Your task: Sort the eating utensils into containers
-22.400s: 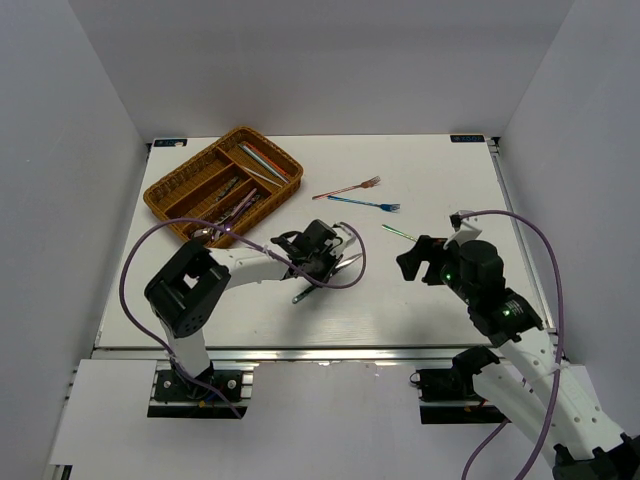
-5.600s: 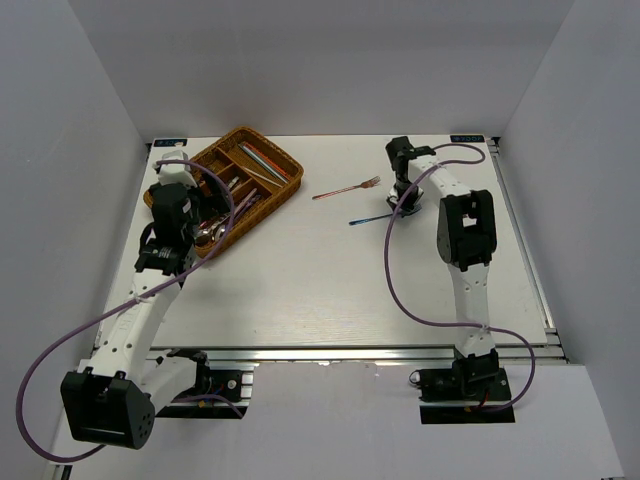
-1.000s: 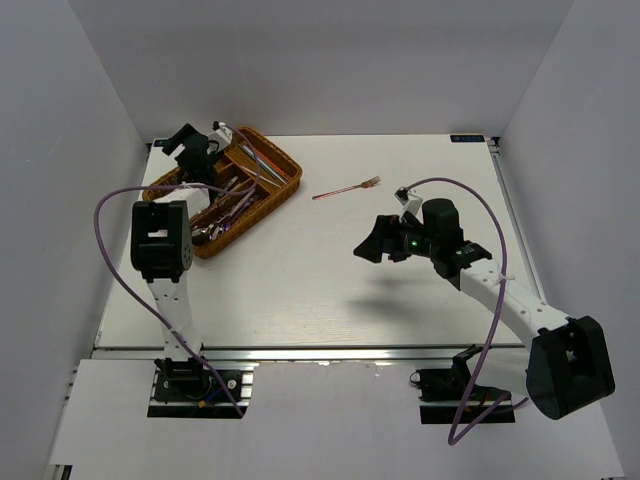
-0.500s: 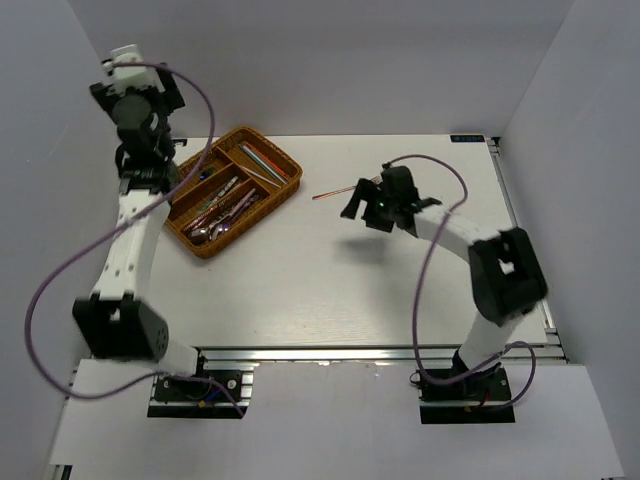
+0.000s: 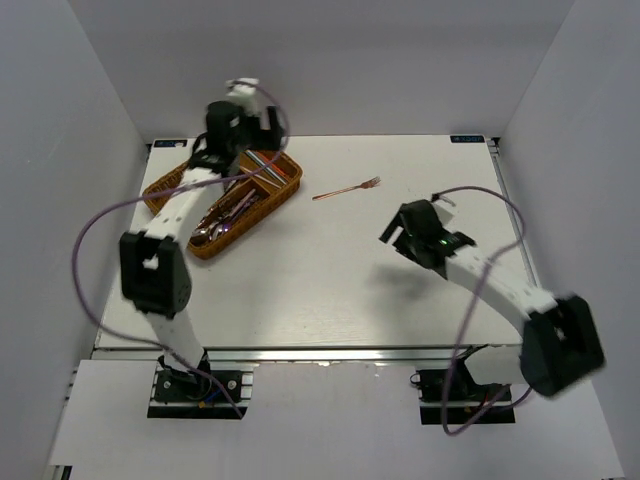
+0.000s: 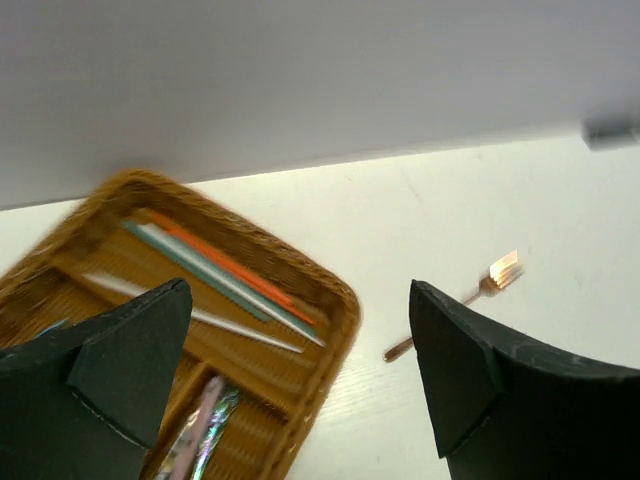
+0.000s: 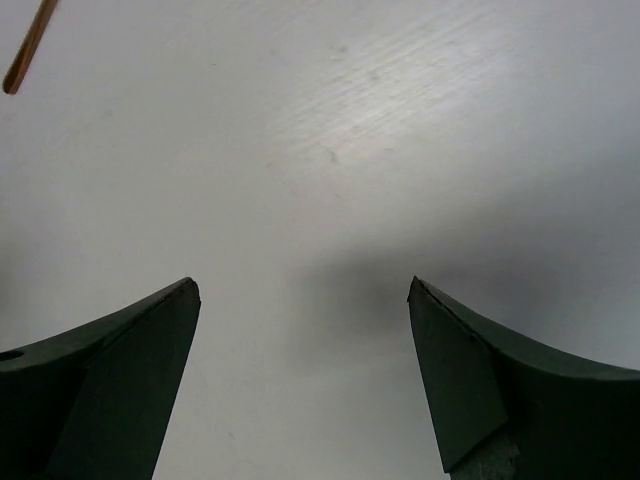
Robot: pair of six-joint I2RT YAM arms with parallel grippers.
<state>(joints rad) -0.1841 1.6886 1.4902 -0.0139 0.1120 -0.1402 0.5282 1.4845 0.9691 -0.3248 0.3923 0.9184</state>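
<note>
My left gripper is to grip the rose-gold fork by its handle (image 5: 334, 193) next. That leaves the fork's teeth free to go into the tray (image 5: 270, 205).
The brown wicker tray (image 5: 270, 205) lies at the table's back left, with silver and iridescent utensils (image 5: 232, 212) in its long compartments. My left gripper (image 5: 243, 128) hangs open above the tray's far end. In the left wrist view, between its open fingers (image 6: 300, 290), I see the tray's rim (image 6: 340, 305), orange, green and white chopsticks (image 6: 225, 272) and an iridescent utensil (image 6: 200, 430). A rose-gold fork (image 5: 346, 188) lies alone on the table; the same fork (image 6: 480, 290) shows in the left wrist view. My right gripper (image 5: 396, 228) is open over bare table, right of and nearer than the fork, holding nothing (image 7: 303, 285).
White walls close in the table on the left, back and right. A purple cable (image 5: 100, 225) loops off the left arm beside the tray. The fork's handle tip (image 7: 25, 50) shows at the top left of the right wrist view.
The left gripper has swung from high at the back-left wall to above the tray's far end. The right gripper has drawn back from the fork, rightward and nearer. The right gripper stayed open; the left has opened.
</note>
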